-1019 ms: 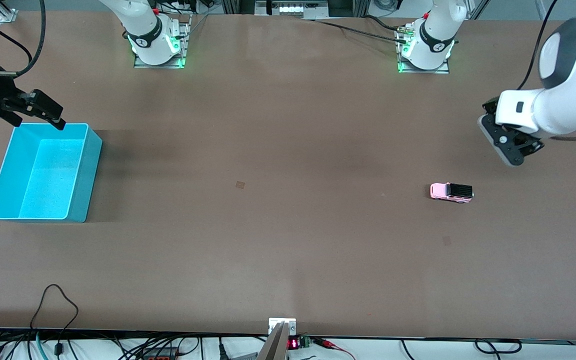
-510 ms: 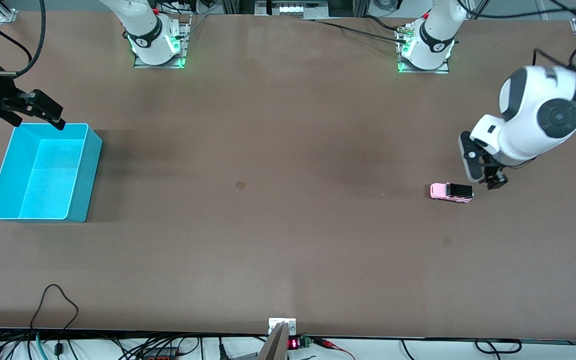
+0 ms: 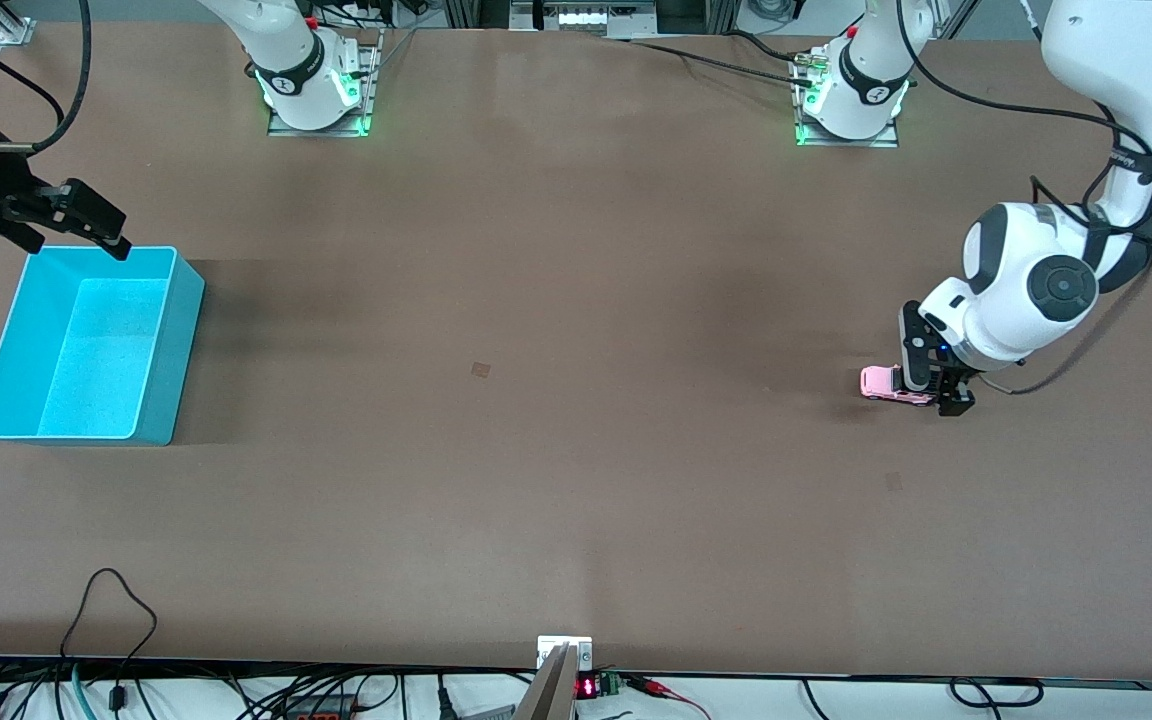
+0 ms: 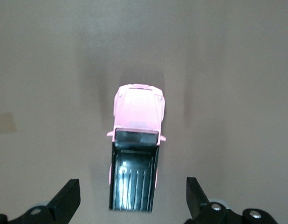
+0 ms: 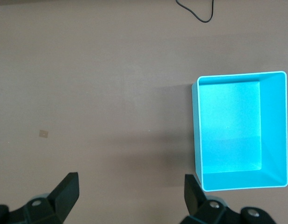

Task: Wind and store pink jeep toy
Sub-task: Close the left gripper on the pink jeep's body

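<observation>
My left fingers are above the jeep's black roof and would miss the jeep if they closed now. My left gripper should lower before it closes on the jeep.
The pink jeep toy [image 3: 881, 384] stands on the brown table toward the left arm's end. In the left wrist view the jeep [image 4: 137, 144] shows its pink hood and black ribbed roof panel. My left gripper [image 3: 931, 385] is low over the jeep's roof end, open, one finger on each side of the toy and apart from it [image 4: 133, 205]. The cyan bin [image 3: 86, 345] sits at the right arm's end and looks empty; it also shows in the right wrist view [image 5: 239, 130]. My right gripper [image 3: 86, 222] waits open above the bin's rim [image 5: 130, 198].
Two small tape marks lie on the table, one near the middle [image 3: 480, 370] and one nearer the front camera than the jeep [image 3: 894, 481]. A black cable loop [image 3: 111, 605] lies near the table's front edge.
My left gripper has come down and toward the table's middle, from high beside the jeep to straddling its roof end. The jeep, the bin and the right arm have not moved.
</observation>
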Tool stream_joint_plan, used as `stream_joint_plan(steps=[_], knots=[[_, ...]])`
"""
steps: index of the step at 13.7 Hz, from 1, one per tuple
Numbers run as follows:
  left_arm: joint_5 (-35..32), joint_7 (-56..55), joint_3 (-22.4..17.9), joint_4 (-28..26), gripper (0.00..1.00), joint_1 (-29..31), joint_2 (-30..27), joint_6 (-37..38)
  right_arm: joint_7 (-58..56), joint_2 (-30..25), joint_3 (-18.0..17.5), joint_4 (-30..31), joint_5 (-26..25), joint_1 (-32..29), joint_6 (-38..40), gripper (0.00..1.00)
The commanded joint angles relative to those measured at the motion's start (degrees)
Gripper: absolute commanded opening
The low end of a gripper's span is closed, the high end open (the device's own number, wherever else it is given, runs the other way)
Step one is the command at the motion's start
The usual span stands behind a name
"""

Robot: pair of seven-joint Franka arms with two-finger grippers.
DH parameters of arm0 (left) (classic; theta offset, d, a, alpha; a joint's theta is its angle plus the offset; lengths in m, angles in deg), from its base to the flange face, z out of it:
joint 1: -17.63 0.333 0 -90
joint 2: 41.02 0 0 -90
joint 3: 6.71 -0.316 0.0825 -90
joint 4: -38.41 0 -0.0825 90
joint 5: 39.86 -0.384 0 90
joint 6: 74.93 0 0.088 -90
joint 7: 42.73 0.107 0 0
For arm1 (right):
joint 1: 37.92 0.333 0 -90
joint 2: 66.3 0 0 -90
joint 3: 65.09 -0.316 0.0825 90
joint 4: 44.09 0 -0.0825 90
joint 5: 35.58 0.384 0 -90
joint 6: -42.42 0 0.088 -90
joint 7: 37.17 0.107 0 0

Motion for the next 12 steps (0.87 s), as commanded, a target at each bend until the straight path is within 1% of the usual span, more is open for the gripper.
stream_joint_plan(steps=[1, 3, 4, 5, 6, 7, 8, 9, 10, 11, 12], knots=[[-0.9, 1.9, 0.3, -2.1, 1.0, 0.6, 0.3, -4.1, -0.4, -1.2, -0.2, 1.0, 0.1, -0.4, -0.3, 1.0], [-0.9, 2.7, 0.3, -2.5, 1.0, 0.7, 0.7, -5.3, -0.4, -1.2, -0.2, 1.0, 0.1, -0.4, -0.3, 1.0], [-0.9, 3.3, 0.3, -2.6, 0.96, 0.7, 1.5, -6.4, -0.4, -1.2, -0.2, 1.0, 0.1, -0.4, -0.3, 1.0], [-0.9, 3.4, 0.3, -2.5, 0.89, 1.1, 2.3, -7.6, -0.4, -1.2, -0.2, 1.0, 0.1, -0.4, -0.3, 1.0], [-0.9, 3.4, 0.3, -2.5, 0.8, 1.3, 2.8, -8.1, -0.4, -1.2, -0.2, 1.0, 0.1, -0.4, -0.3, 1.0], [-0.9, 3.4, 0.3, -2.5, 0.62, 1.4, 2.9, -8.1, -0.4, -1.2, -0.2, 1.0, 0.1, -0.4, -0.3, 1.0], [-0.9, 3.4, 0.3, -2.5, 0.38, 1.4, 2.8, -8.0, -0.4, -1.2, -0.2, 1.0, 0.1, -0.4, -0.3, 1.0], [-0.9, 3.4, 0.3, -2.4, 0.21, 1.4, 2.8, -7.9, -0.4, -1.2, -0.2, 1.0, 0.1, -0.4, -0.3, 1.0], [-0.9, 3.3, 0.3, -2.3, 0.09, 1.4, 2.8, -7.7, -0.4, -1.2, -0.2, 1.0, 0.1, -0.4, -0.3, 1.0], [-0.9, 2.9, 0.3, -2.1, 0.06, 1.3, 2.8, -7.6, -0.4, -1.2, -0.2, 1.0, 0.1, -0.4, -0.3, 1.0], [-0.9, 2.8, 0.3, -1.9, 0.05, 1.3, 2.7, -7.6, -0.4, -1.2, -0.2, 1.0, 0.1, -0.4, -0.3, 1.0]])
